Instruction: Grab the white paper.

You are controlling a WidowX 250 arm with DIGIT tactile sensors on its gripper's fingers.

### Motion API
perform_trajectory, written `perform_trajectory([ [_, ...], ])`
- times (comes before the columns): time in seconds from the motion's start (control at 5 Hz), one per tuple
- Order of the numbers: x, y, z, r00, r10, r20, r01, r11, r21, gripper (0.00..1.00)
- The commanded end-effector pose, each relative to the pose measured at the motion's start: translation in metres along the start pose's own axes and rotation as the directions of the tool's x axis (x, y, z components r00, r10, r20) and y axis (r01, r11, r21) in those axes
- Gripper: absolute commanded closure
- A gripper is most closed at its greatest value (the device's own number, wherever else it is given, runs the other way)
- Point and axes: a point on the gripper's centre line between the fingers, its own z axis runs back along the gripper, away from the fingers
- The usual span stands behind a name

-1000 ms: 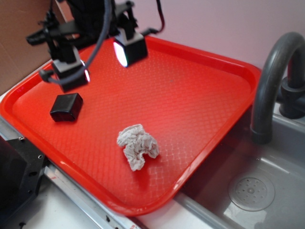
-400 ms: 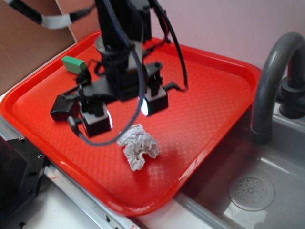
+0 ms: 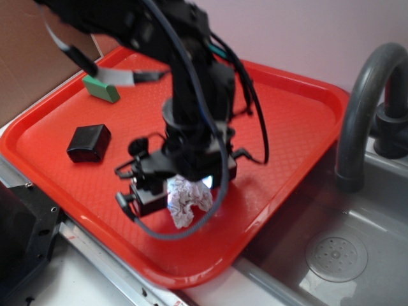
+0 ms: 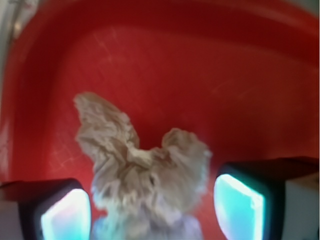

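I need to pick the white paper up off the red tray (image 3: pixel 287 127), so next my gripper should grab the crumpled wad by its bunched middle (image 3: pixel 185 195).
The white paper (image 3: pixel 187 201) is a crumpled off-white wad lying on the red tray (image 3: pixel 287 127), near its front edge. My gripper (image 3: pixel 182 191) is down over it, open, one finger on each side of the wad. In the wrist view the white paper (image 4: pixel 145 165) fills the gap between the two glowing pads (image 4: pixel 239 206), which stand a little apart from its sides. The arm hides the wad's upper part in the exterior view.
A glossy black block (image 3: pixel 88 142) lies at the tray's left. A green block (image 3: pixel 101 88) sits at the back left. To the right are a grey faucet (image 3: pixel 363 108) and a sink with a drain (image 3: pixel 336 258). The tray's raised rim runs close in front.
My gripper has travelled from the tray's back left toward the front and lowered over the white paper, which now sits between the open fingers. The paper has not moved.
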Motion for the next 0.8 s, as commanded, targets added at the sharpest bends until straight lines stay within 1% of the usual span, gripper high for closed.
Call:
perform_trajectory([
  [0.0, 0.017, -0.009, -0.013, 0.997, -0.004, -0.072, 0.005, 1.0, 0.01, 0.71],
  [0.2, 0.017, -0.013, -0.022, 0.994, -0.009, -0.105, 0.01, 1.0, 0.011, 1.0],
  [0.4, 0.017, -0.015, -0.024, 0.993, -0.009, -0.114, 0.01, 1.0, 0.012, 1.0],
  [0.6, 0.006, -0.008, -0.005, 0.992, 0.12, -0.049, -0.12, 0.993, 0.005, 1.0],
])
